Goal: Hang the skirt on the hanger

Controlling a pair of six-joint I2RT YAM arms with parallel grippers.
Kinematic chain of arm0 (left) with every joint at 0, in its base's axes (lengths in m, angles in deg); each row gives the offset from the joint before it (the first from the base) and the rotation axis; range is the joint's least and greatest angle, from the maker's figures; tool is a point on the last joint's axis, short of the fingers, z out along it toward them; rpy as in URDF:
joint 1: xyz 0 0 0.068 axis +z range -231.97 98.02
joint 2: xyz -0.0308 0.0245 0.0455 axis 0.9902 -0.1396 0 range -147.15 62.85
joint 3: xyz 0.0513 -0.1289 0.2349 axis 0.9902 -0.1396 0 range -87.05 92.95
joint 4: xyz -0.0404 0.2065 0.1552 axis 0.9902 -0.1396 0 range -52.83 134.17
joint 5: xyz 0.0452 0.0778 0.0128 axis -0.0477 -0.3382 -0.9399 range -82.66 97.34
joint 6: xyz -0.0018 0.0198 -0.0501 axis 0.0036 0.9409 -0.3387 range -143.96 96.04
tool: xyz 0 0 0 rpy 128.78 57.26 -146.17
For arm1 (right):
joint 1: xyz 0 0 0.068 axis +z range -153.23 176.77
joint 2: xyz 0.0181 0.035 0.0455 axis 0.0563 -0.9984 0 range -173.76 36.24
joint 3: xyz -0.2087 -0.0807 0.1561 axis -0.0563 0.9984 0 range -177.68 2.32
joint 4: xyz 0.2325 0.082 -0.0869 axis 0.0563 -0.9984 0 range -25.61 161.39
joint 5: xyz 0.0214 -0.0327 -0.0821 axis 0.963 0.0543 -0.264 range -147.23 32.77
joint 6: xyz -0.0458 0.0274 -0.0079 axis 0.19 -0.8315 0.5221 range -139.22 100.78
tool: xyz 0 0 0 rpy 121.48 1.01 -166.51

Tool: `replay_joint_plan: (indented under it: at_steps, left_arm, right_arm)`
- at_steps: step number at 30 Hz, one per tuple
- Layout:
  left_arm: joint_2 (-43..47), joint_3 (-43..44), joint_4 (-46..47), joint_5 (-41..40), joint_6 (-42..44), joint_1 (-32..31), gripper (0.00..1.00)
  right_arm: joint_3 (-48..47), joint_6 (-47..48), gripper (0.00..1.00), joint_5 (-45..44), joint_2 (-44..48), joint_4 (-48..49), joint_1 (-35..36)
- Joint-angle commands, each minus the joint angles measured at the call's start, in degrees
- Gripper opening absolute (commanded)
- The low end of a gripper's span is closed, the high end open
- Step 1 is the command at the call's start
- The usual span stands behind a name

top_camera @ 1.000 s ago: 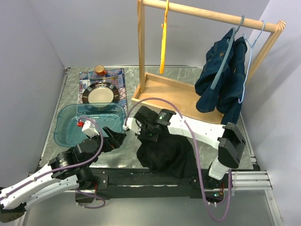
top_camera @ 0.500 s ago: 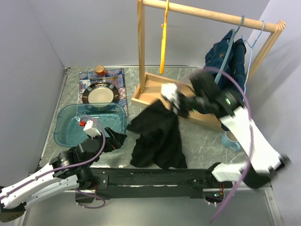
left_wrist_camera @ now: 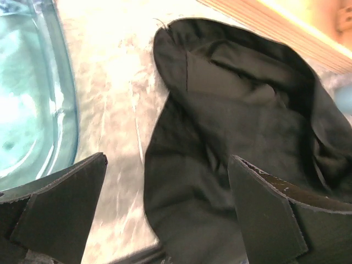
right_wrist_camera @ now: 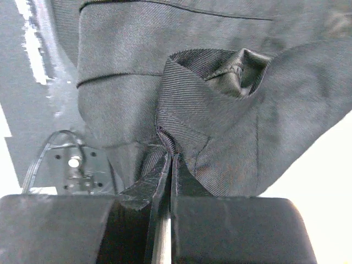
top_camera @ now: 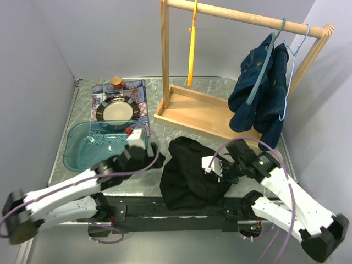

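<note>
My left gripper pinches the skirt's edge at its tray-side corner (top_camera: 172, 145) (left_wrist_camera: 168, 46) next, opposite my right gripper. The skirt is still bunched up and needs to be laid out flatter before I go for the hanger.
The black skirt (top_camera: 190, 168) lies bunched on the table near the front edge. My right gripper (top_camera: 219, 171) is at its right side, shut, with a fold of the skirt's (right_wrist_camera: 220, 110) hem pinched at the fingertips (right_wrist_camera: 171, 160). To the left of the skirt, my left gripper (top_camera: 149, 154) hangs open. In the left wrist view its fingers (left_wrist_camera: 286, 214) straddle the skirt's (left_wrist_camera: 236, 110) left edge from above, holding nothing. A bare yellow hanger (top_camera: 191, 44) hangs from the wooden rack's rail (top_camera: 242, 17).
A denim garment (top_camera: 258, 93) on a blue hanger (top_camera: 263, 66) and a pale blue hanger (top_camera: 291, 60) hang at the rail's right end. The rack's wooden base (top_camera: 198, 113) lies behind the skirt. A teal tray (top_camera: 74, 151), plate (top_camera: 116, 111) and cup (top_camera: 116, 81) stand at left.
The right arm, which had lifted the skirt toward the rack, has come back to the near right, and the skirt is bunched on the table. The left arm has reached forward to the skirt's left edge.
</note>
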Motion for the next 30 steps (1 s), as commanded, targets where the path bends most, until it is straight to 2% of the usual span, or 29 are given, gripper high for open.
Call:
replay_joint_plan:
  at_steps: [1, 4, 5, 9, 16, 17, 18, 21, 22, 25, 30]
  left_arm:
    - [-10.6, 6.7, 11.4, 9.6, 5.0, 7.7, 0.97]
    - [-20.7, 11.7, 15.2, 16.4, 7.1, 13.6, 0.99]
    - [-25.6, 12.9, 15.7, 18.9, 7.8, 15.1, 0.97]
    - [-35.8, 16.6, 17.5, 30.3, 9.2, 20.2, 0.86]
    - [-50.2, 20.5, 20.5, 40.5, 8.1, 20.3, 0.74]
    - [-52.0, 20.8, 21.0, 41.7, 7.8, 20.3, 0.68]
    - [-52.8, 21.2, 21.8, 42.4, 7.3, 20.3, 0.66]
    - [-54.4, 21.8, 21.8, 44.6, 6.8, 20.3, 0.48]
    - [-54.3, 21.9, 21.6, 44.6, 6.9, 20.3, 0.32]
    - [-50.2, 22.1, 19.4, 42.6, 7.5, 20.4, 0.01]
    - [-37.7, 29.7, 7.3, 33.2, 12.4, 22.4, 0.01]
  right_arm:
    - [2.4, 1.6, 0.04, -1.8, 2.8, -0.7, -0.8]
    - [2.6, 0.2, 0.03, -2.9, 4.3, 1.2, -0.9]
    - [2.5, 0.2, 0.02, -3.1, 4.4, 1.1, -1.0]
    - [1.8, 0.0, 0.00, -4.4, 6.6, 1.0, -1.2]
    - [2.4, 0.3, 0.00, -4.9, 9.0, 0.8, -1.9]
    - [2.4, 0.2, 0.00, -4.9, 9.0, 0.9, -2.1]
    - [2.2, 0.1, 0.00, -4.9, 8.9, 1.1, -2.2]
    - [1.7, -0.6, 0.00, -5.4, 8.9, 1.7, -2.5]
    - [1.5, -0.8, 0.00, -5.6, 8.9, 1.9, -2.6]
    - [-1.1, -2.8, 0.00, -6.1, 8.7, 3.2, -3.0]
    - [-11.8, -6.8, 0.00, -6.9, 6.1, 5.2, -3.5]
